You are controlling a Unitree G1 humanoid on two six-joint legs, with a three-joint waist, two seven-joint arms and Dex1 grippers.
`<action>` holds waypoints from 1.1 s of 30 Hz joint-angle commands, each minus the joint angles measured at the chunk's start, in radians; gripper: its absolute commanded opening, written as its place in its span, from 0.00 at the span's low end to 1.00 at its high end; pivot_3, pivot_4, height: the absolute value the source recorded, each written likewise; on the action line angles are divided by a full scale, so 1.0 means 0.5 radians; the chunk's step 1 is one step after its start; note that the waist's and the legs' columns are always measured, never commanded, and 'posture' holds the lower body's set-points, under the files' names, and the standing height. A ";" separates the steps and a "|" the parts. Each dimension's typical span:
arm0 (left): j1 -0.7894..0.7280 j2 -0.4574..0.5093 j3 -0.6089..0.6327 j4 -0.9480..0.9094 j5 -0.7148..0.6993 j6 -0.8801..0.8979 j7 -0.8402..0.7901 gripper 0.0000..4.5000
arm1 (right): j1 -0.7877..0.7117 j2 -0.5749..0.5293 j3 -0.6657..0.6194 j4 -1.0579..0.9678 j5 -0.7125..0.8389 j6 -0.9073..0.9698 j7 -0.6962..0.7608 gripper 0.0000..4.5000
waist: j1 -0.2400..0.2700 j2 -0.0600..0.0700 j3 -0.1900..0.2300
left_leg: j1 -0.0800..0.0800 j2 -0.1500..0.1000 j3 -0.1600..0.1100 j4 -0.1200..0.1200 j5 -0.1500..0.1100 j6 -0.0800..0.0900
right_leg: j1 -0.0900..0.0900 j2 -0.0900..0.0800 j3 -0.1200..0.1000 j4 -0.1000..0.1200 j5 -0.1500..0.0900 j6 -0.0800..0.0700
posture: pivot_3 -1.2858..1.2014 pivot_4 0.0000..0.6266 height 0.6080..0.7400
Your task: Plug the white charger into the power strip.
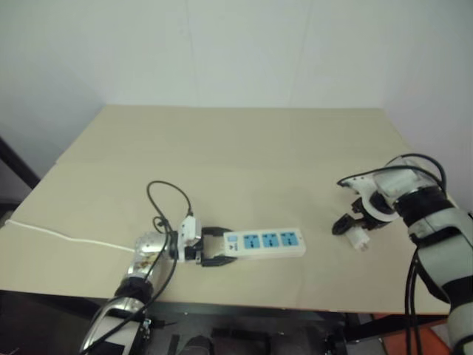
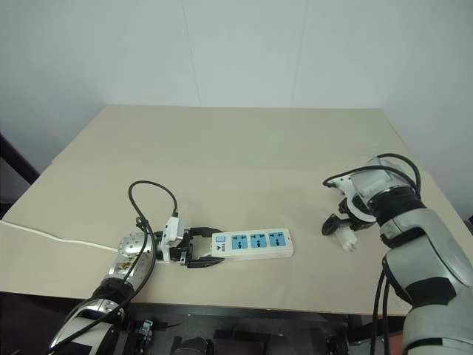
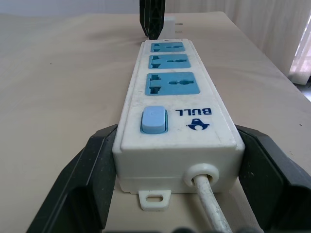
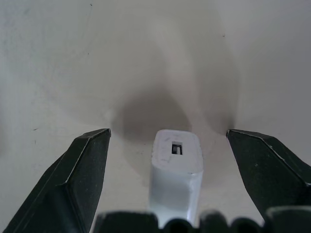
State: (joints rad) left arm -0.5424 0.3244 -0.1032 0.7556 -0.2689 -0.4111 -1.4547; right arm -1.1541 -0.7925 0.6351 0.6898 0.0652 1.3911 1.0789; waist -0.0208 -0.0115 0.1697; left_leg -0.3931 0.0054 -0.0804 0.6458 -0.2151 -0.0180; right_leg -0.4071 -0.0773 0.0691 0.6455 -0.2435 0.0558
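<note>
The right gripper needs to close, as its fingers reach level with the charger's socket end (image 4: 177, 149) in the right wrist view. Closing now would hold the charger.
The power strip (image 1: 270, 241) lies flat near the table's front edge, its three blue socket faces up and its blue switch (image 3: 154, 120) at the left end. My left gripper (image 1: 224, 248) is shut on that switch end, one black finger (image 3: 92, 170) against each side. The white charger (image 1: 358, 237) lies on the table well to the right of the strip, prongs toward the near edge. My right gripper (image 4: 167, 133) hangs over it pointing down. It stands open, with the charger (image 4: 176, 165) between the fingers and a gap on both sides.
The strip's thin white cord (image 1: 59, 235) runs left across the tan table (image 1: 244, 148) and off its left edge. A black cable (image 1: 166, 192) loops above my left wrist. The table's front edge lies just below the strip.
</note>
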 commanded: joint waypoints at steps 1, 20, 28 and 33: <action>0.024 -0.024 -0.067 0.073 0.084 0.014 -0.020 0.73 | 0.004 -0.026 -0.070 -0.050 0.017 0.039 -0.032 0.96 | 0.001 0.000 0.000 | 0.000 0.000 0.000 0.000 0.000 0.000 | 0.000 0.000 0.000 0.000 0.000 0.000 | 0.52 0.24 1.00; 0.008 0.002 -0.074 0.138 0.113 -0.041 -0.035 0.73 | 0.019 -0.100 -0.034 -0.254 0.031 0.016 0.019 0.25 | -0.003 0.001 -0.001 | 0.004 0.000 0.000 0.000 0.000 0.000 | 0.004 0.000 0.000 0.000 0.000 0.001 | 0.52 0.24 1.00; -0.017 0.048 -0.061 0.119 0.082 0.012 -0.126 0.73 | 0.078 -0.020 -0.567 -0.895 0.324 -0.131 -0.013 0.25 | -0.011 0.001 -0.001 | 0.002 0.000 -0.001 -0.001 0.000 0.000 | 0.003 0.000 0.000 -0.001 -0.001 0.001 | 0.52 0.24 1.00; -0.136 0.083 -0.077 0.270 0.107 -0.028 -0.259 0.73 | 0.547 0.269 -1.120 -1.185 0.609 -0.807 -0.026 0.25 | -0.014 -0.006 -0.004 | 0.003 0.000 -0.003 -0.001 0.000 0.000 | 0.005 0.001 -0.001 -0.003 -0.001 0.001 | 0.52 0.24 1.00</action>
State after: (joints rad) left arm -0.6071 0.3484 -0.1160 0.8374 -0.2668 -0.4206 -1.5422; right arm -0.9298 -0.6904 0.1720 0.1612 0.3102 1.1376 1.0656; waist -0.0276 -0.0146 0.1676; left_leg -0.3918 0.0057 -0.0818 0.6452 -0.2152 -0.0180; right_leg -0.4044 -0.0767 0.0682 0.6440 -0.2439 0.0565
